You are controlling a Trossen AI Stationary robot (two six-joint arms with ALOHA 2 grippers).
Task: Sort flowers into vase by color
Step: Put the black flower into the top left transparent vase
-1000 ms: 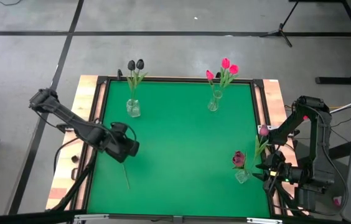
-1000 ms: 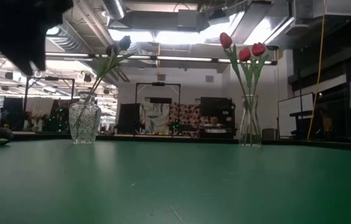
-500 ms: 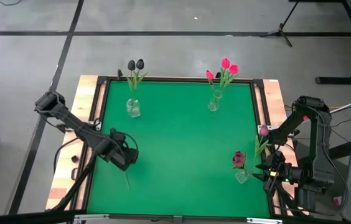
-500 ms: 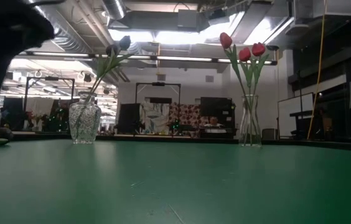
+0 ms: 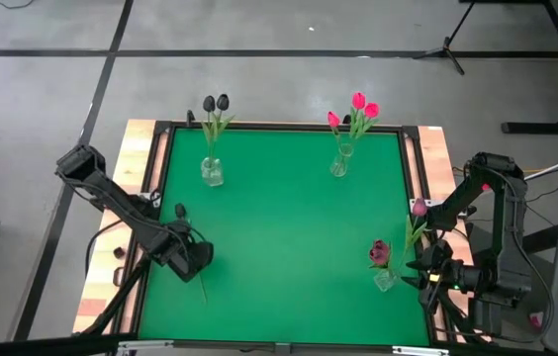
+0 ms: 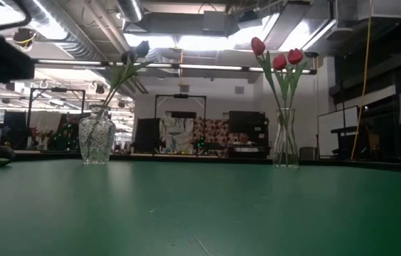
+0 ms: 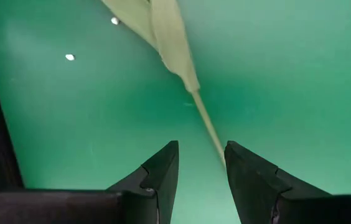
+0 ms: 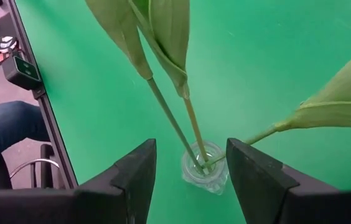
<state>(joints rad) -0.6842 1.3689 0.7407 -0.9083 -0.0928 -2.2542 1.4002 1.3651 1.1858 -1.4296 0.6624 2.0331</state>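
My left gripper should go down to the stem before it closes on the thin stem, because its fingers are above the stem in the left wrist view.
One flower lies flat on the green mat near the left edge, its thin stem showing and its dark head just beyond my arm. My left gripper points down right above it, open. In the left wrist view the stem runs toward one fingertip, with the leaves beyond. My right gripper waits open at the near right, above a small glass vase that holds maroon flowers. Black flowers stand in a far-left vase. Pink flowers stand in a far-right vase.
A black frame borders the green mat, and wooden edges lie outside it. The middle of the mat is bare. In the right wrist view a person's leg shows beyond the table's edge.
My left gripper has come down and moved toward the table's near left, rolling about its own axis as it went. It now stands low over the lying flower's stem. The flower has not moved.
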